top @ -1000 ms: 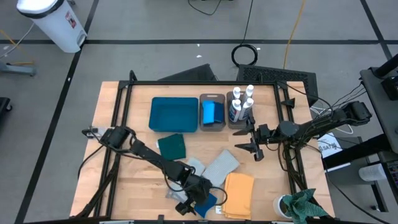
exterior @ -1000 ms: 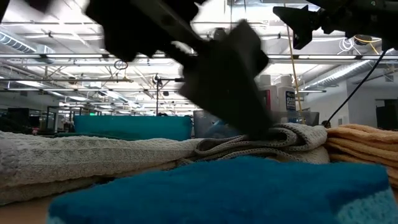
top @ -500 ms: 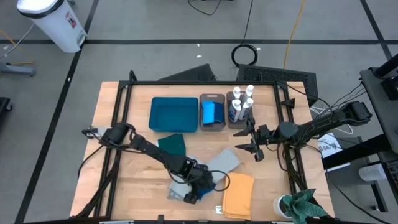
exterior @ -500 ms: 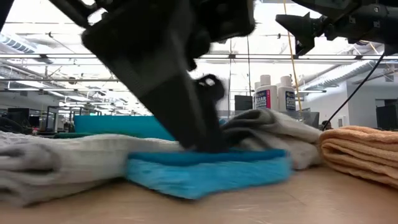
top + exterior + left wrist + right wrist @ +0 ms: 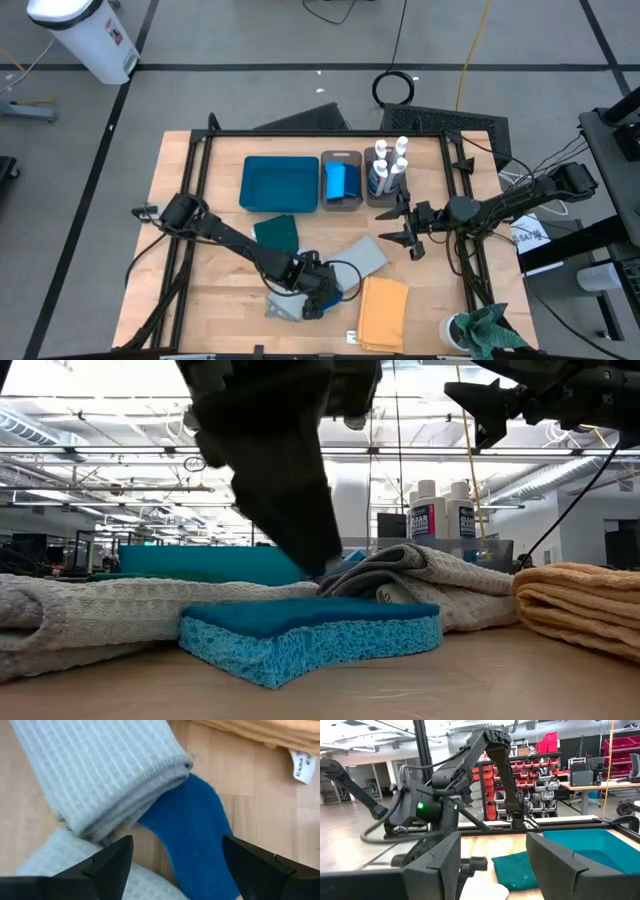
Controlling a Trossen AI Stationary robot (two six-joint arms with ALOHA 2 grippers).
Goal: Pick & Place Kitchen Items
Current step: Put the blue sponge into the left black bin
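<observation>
The left gripper grips the blue sponge by its bare middle (image 5: 197,845) next, since the gripper's open fingers are already on either side of that part.
A blue sponge (image 5: 310,635) lies flat on the table, its far end under the fold of a pale grey cloth (image 5: 110,775). My left gripper (image 5: 312,287) is open over them. In the left wrist view (image 5: 176,842) its fingers stand on either side of the sponge (image 5: 200,835). A second grey cloth (image 5: 283,303), a mustard cloth (image 5: 383,312) and a dark teal cloth (image 5: 277,235) lie around it. My right gripper (image 5: 410,236) hangs open and empty above the table's right part. My left gripper slants down from above. In the low view one finger (image 5: 290,490) ends just behind the sponge, at the grey cloth's fold (image 5: 390,570). I cannot tell whether it touches the cloth or the sponge.
A flat teal tray (image 5: 280,183), a bin with blue sponges (image 5: 342,182) and a bin with white bottles (image 5: 388,170) stand along the far side. A green potted plant (image 5: 490,330) sits at the table's near right corner.
My left gripper has gone from the near edge toward the far edge, pressing on the blue sponge and sliding it along the table up to the grey cloth. The sponge now lies flat and still.
</observation>
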